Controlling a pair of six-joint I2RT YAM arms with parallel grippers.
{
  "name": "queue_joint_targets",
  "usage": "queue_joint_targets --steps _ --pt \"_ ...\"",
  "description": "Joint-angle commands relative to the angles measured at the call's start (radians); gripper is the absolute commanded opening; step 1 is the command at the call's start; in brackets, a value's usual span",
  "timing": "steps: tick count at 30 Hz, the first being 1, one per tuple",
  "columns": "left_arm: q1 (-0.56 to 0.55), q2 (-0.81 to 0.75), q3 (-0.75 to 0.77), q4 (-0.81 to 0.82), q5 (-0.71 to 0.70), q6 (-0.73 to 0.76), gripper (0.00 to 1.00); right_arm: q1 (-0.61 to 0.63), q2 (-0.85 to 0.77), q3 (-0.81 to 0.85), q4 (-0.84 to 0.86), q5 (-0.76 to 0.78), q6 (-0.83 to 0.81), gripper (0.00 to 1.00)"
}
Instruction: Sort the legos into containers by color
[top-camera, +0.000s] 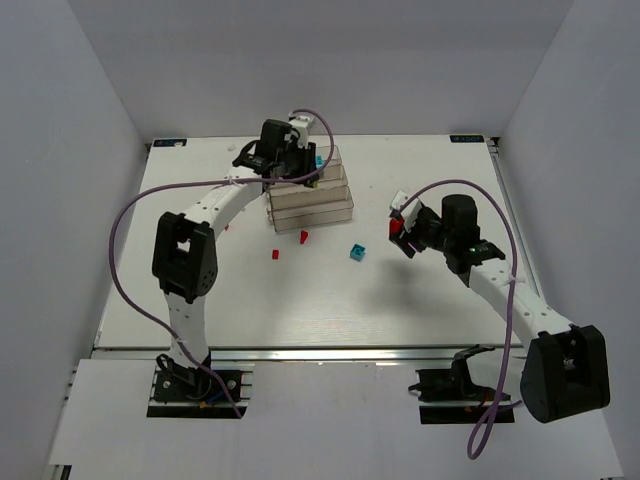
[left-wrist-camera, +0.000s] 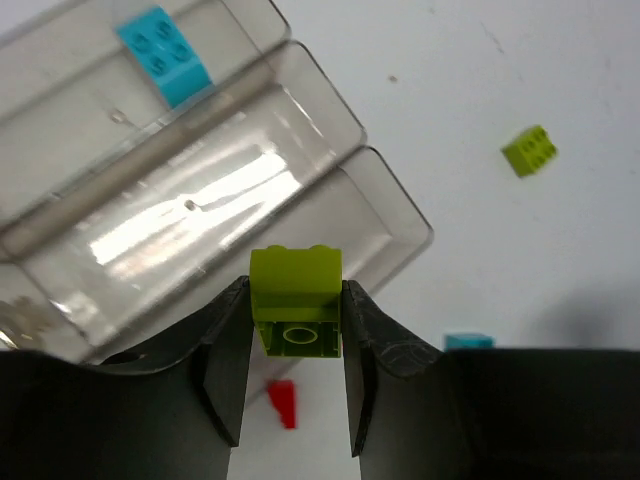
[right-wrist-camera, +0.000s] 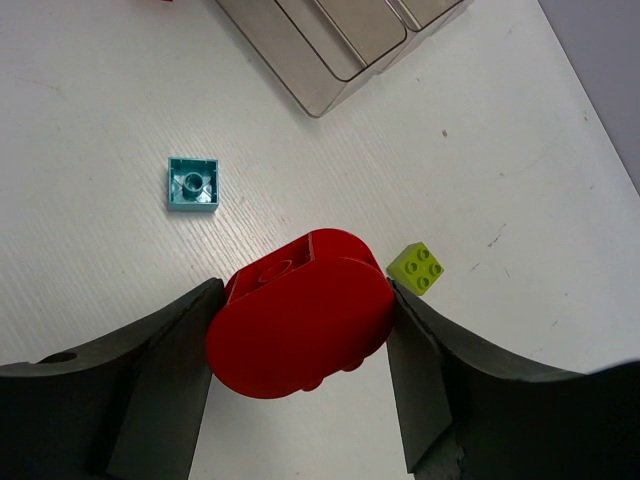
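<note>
The yellow-green lego is over the edge of the near bin. My left gripper needs to move it about 6 cm outward and about 5 cm down into the middle bin before opening, because it would end up short of that bin if I let go now.
The containers (top-camera: 310, 190), clear narrow bins in a stepped row, stand at the back middle of the table. My left gripper (top-camera: 288, 158) hovers over the containers (left-wrist-camera: 200, 200), shut on a yellow-green lego (left-wrist-camera: 295, 300). A cyan lego (left-wrist-camera: 163, 55) lies in the far bin. My right gripper (top-camera: 405, 232) is to the right of the bins, above the table. In the right wrist view it (right-wrist-camera: 302, 300) is shut on a rounded red lego (right-wrist-camera: 300, 320). Loose on the table lie a cyan lego (right-wrist-camera: 193, 184), a yellow-green lego (right-wrist-camera: 417, 268) and three small red legos (top-camera: 304, 237) (top-camera: 275, 255).
The loose cyan lego (top-camera: 357, 252) lies between the bins and my right gripper. A purple cable loops over each arm. White walls enclose the table on three sides, and the arm bases (top-camera: 195, 385) sit at the near edge.
</note>
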Motion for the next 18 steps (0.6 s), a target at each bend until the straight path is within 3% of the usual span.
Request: queue_joint_targets --steps 1,2,7,11,18 --pt "0.021 0.045 0.1 -0.062 -0.059 0.159 0.0 -0.004 -0.037 -0.008 0.026 -0.039 0.013 0.0" --pt "0.03 0.055 0.104 -0.056 -0.026 0.277 0.0 -0.007 -0.038 -0.007 0.026 -0.047 0.015 0.0" --pt "0.03 0.063 0.066 -0.013 0.095 0.6 0.0 -0.012 -0.042 -0.008 0.026 -0.062 0.018 0.0" --pt "0.03 0.088 0.083 -0.026 0.105 0.746 0.0 -0.014 -0.043 -0.007 0.026 -0.074 0.022 0.0" --pt "0.03 0.124 0.058 0.072 0.007 0.835 0.0 -0.018 -0.042 -0.01 0.026 -0.087 0.022 0.0"
